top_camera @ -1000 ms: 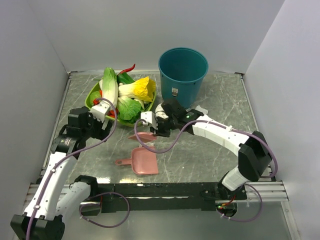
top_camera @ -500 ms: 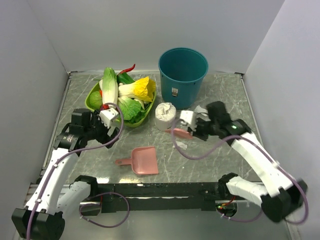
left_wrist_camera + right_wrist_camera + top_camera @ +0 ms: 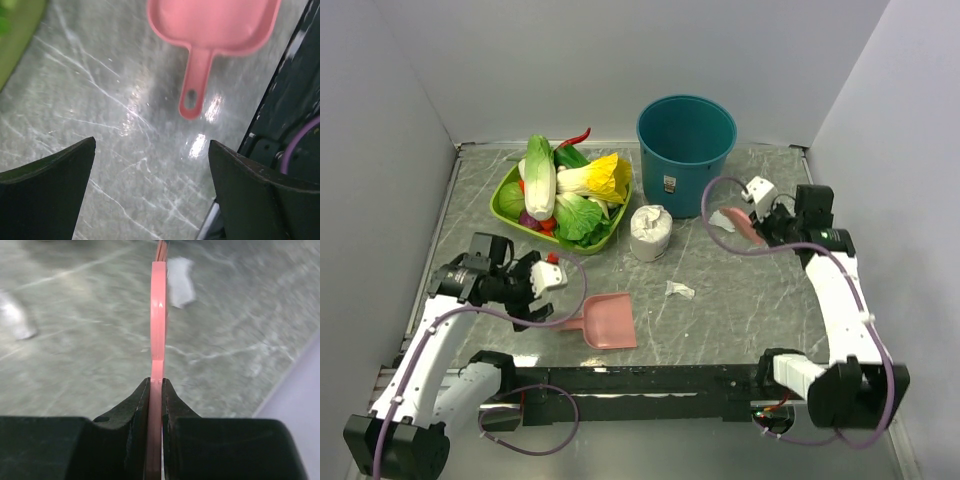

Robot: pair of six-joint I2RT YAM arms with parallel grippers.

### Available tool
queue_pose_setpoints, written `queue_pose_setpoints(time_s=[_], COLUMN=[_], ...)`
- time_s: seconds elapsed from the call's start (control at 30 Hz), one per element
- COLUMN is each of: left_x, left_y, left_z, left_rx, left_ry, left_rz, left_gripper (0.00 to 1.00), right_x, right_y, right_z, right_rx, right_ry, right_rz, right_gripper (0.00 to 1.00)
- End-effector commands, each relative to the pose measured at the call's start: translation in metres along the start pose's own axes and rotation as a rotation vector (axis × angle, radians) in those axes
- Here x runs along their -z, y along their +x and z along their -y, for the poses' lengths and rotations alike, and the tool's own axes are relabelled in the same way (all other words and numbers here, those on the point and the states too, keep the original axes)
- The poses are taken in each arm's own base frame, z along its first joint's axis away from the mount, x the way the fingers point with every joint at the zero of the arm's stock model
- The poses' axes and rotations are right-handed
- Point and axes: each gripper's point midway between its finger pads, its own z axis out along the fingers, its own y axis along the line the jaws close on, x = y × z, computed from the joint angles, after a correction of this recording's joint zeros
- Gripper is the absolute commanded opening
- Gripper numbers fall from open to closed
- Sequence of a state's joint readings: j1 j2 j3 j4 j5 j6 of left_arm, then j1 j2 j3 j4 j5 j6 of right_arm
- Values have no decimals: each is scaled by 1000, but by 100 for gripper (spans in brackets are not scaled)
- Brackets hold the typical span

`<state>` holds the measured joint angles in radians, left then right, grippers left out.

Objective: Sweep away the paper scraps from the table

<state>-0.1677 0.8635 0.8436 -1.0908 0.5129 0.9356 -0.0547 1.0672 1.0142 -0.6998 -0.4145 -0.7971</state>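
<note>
My left gripper grips the pink dustpan by its handle (image 3: 571,324) (image 3: 195,84) next, which leaves the pan open to catch the swept paper scraps.
A pink dustpan (image 3: 608,321) lies flat on the grey table (image 3: 720,320), near the front. My left gripper (image 3: 538,296) hovers open just left of its handle. In the left wrist view the dustpan (image 3: 215,22) points its handle (image 3: 195,82) at my open left gripper (image 3: 152,145), which holds nothing. My right gripper (image 3: 766,224) is shut on a pink brush (image 3: 747,229) at the table's right side. Seen edge-on, the brush (image 3: 158,315) sticks out of the right gripper (image 3: 155,382). One paper scrap (image 3: 678,290) lies mid-table, another (image 3: 722,220) beside the brush tip; both scraps (image 3: 180,282) (image 3: 17,320) show blurred.
An upright white tissue roll (image 3: 650,232) stands mid-table. Behind it is a teal bucket (image 3: 686,140). A green tray (image 3: 505,205) of vegetables sits at the back left. White walls close in the table on three sides.
My right arm swung from the table's middle to the right side, carrying the brush. My left gripper dropped from beside the tray toward the dustpan handle.
</note>
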Motion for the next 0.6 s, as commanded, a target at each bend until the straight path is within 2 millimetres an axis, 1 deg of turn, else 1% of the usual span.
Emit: queue_pose_setpoints(time_s=[0.0, 0.03, 0.07, 0.13, 0.17, 0.23, 0.27, 0.3, 0.37, 0.4, 0.43, 0.47, 0.5, 0.53, 0.57], left_x=[-12, -16, -21, -29, -31, -38, -38, -42, -47, -49, -52, -57, -59, -62, -65], left_y=[29, 31, 31, 29, 28, 23, 18, 17, 14, 15, 14, 18, 20, 17, 19], left_z=[10, 9, 4, 0, 0, 4, 4, 9, 17, 20, 19, 25, 26, 24, 28], left_rx=[-171, -185, -201, -197, -194, -186, -181, -176, -175, -181, -191, -198, -205, -221, -220], left_ry=[46, 45, 27, 33, 40, 99, 113, 158, 203, 214, 208, 215, 212, 193, 194], left_rz=[-66, -67, -57, -51, -48, -43, -36, -45, -47, -51, -51, -69, -74, -62, -65], left_gripper=[99, 99, 99, 99, 99, 96, 94, 92, 91, 91, 90, 90, 90, 90, 90], right_x=[-21, -24, -39, -48, -62, -72, -83, -87, -95, -98, -100, -100, -99, -95, -95], right_y=[-19, -30, -25, -33, -28, -30, -24, -24, -17, -10, -11, -3, 7, 0, -2], right_z=[66, 83, 89, 108, 111, 118, 118, 117, 108, 100, 89, 76, 66, 53, 37], right_rx=[-5, 3, -5, 45, 57, 126, 139, 157, 195, 201, 230, 231, 230, 259, 273], right_ry=[218, 266, 262, 301, 293, 292, 274, 266, 221, 191, 158, 115, 87, 67, 26], right_rz=[39, 71, 49, 62, 46, 35, 12, 6, -15, -31, -32, -57, -76, -57, -45], right_gripper=[0, 0, 0, 0, 0, 0, 0, 0, 0, 0, 0, 0, 0, 0, 0])
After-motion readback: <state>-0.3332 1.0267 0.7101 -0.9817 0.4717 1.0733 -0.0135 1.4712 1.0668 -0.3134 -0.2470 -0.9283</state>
